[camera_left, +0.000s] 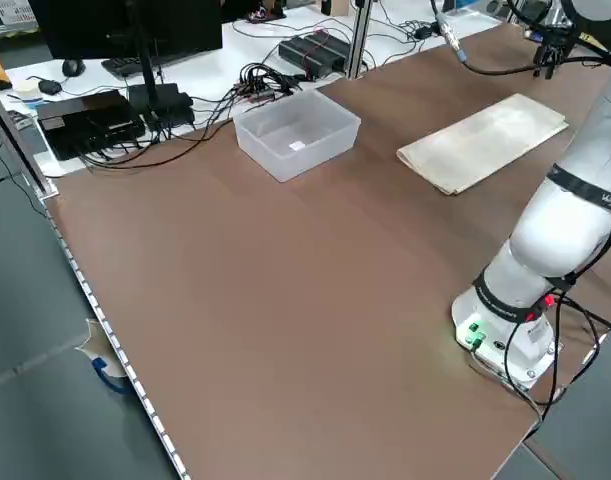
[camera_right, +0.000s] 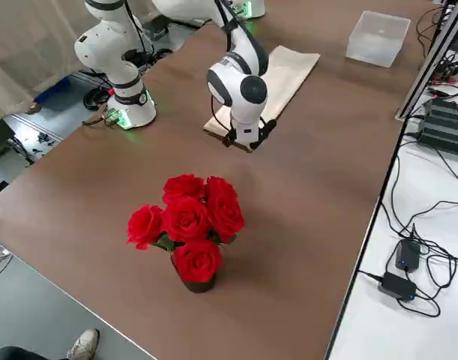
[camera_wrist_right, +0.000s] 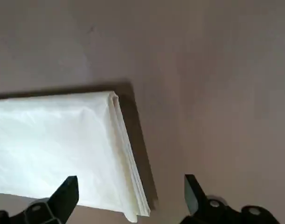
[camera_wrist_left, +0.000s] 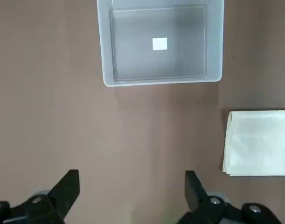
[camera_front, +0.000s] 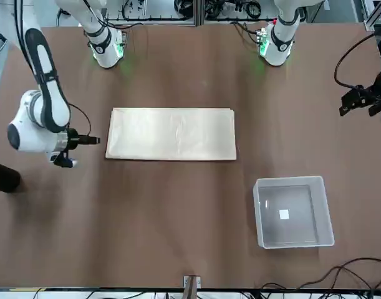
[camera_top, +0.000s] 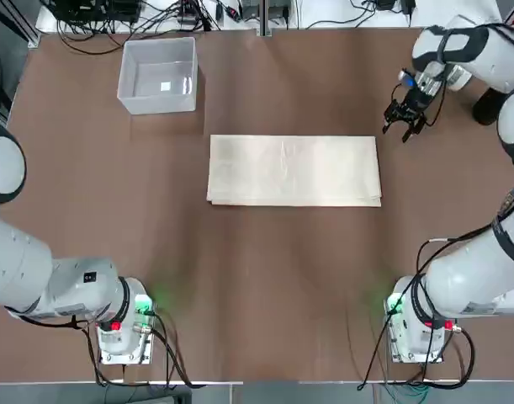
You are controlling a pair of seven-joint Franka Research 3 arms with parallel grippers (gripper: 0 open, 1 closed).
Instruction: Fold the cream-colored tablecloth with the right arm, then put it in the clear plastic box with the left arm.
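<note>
Next, to fold the tablecloth, my right gripper will pinch its layered short edge (camera_front: 110, 134) (camera_wrist_right: 128, 156), the end nearest to that gripper, where the stacked folds lie flat on one another.
The cream-colored tablecloth (camera_top: 294, 171) lies flat at the table's middle as a layered long rectangle, also seen as the tablecloth (camera_front: 171, 134). The clear plastic box (camera_top: 158, 74) stands empty at the far left, a small white label inside. My right gripper (camera_top: 405, 123) hovers open just beyond the cloth's far right corner; in its wrist view the right gripper (camera_wrist_right: 130, 186) looks down on the cloth's stacked edge (camera_wrist_right: 128, 154). My left gripper (camera_front: 360, 104) hangs open out at the left side, and the left gripper (camera_wrist_left: 131, 179) faces the box (camera_wrist_left: 161, 44) from above.
A bunch of red roses (camera_right: 187, 225) in a dark vase stands at the table's right end. Cables and electronics (camera_left: 135, 100) lie beyond the far edge. Both arm bases (camera_top: 122, 328) sit at the near edge.
</note>
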